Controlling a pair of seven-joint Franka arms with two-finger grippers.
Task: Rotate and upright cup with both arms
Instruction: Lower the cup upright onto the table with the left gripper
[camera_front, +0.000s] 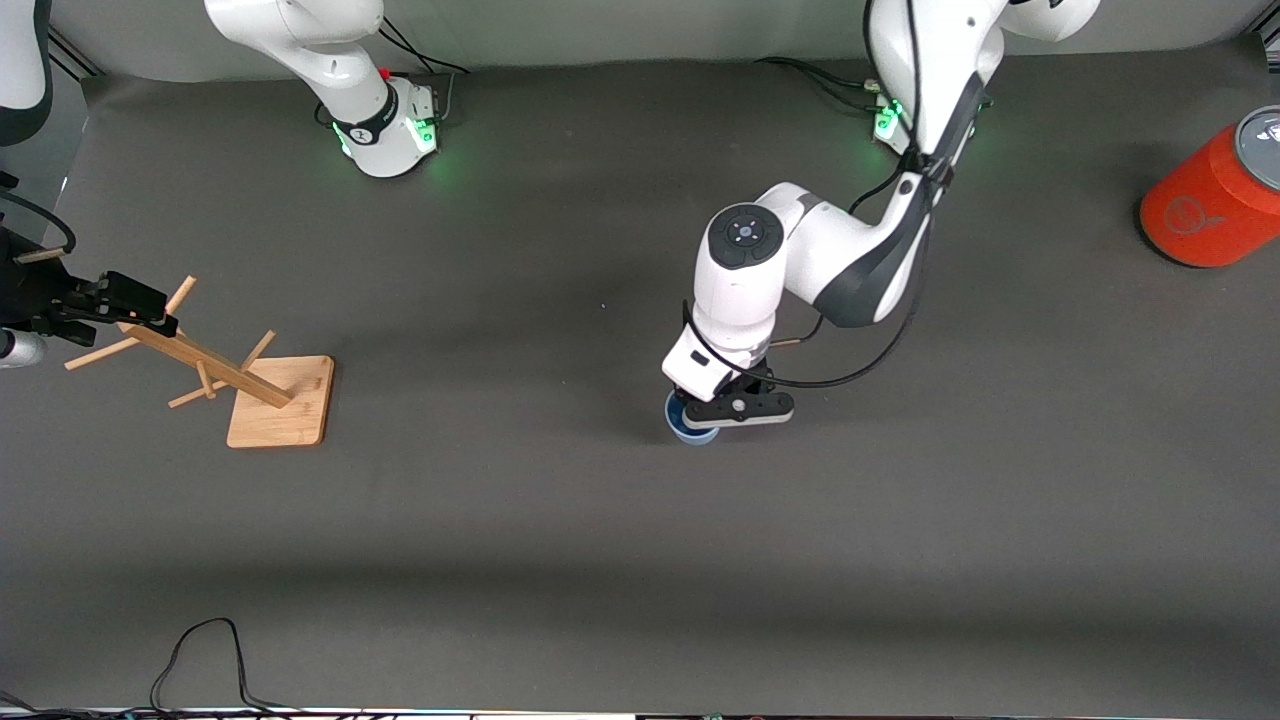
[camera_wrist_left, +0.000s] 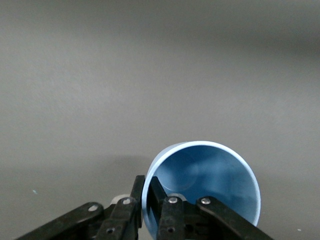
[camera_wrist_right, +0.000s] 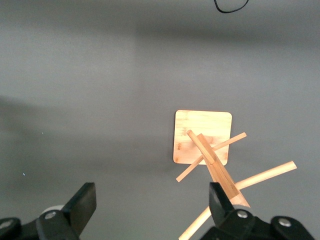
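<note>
My left gripper should keep holding the cup, because the blue cup is hanging above the table. It should lower the cup about 8 cm first, then let go.
The pale-blue cup is near the middle of the table, mostly hidden under the left arm's hand. In the left wrist view the cup shows its open mouth and blue inside. My left gripper is shut on the cup's rim, with one finger outside the wall and one inside, the left gripper pinching the thin wall. My right gripper waits open over the top of the wooden rack, holding nothing; the right gripper has a wide gap between its fingers.
A wooden peg rack on a square base stands toward the right arm's end of the table; the rack lies below the right gripper. An orange cylinder with a grey lid lies at the left arm's end. A black cable loops at the near edge.
</note>
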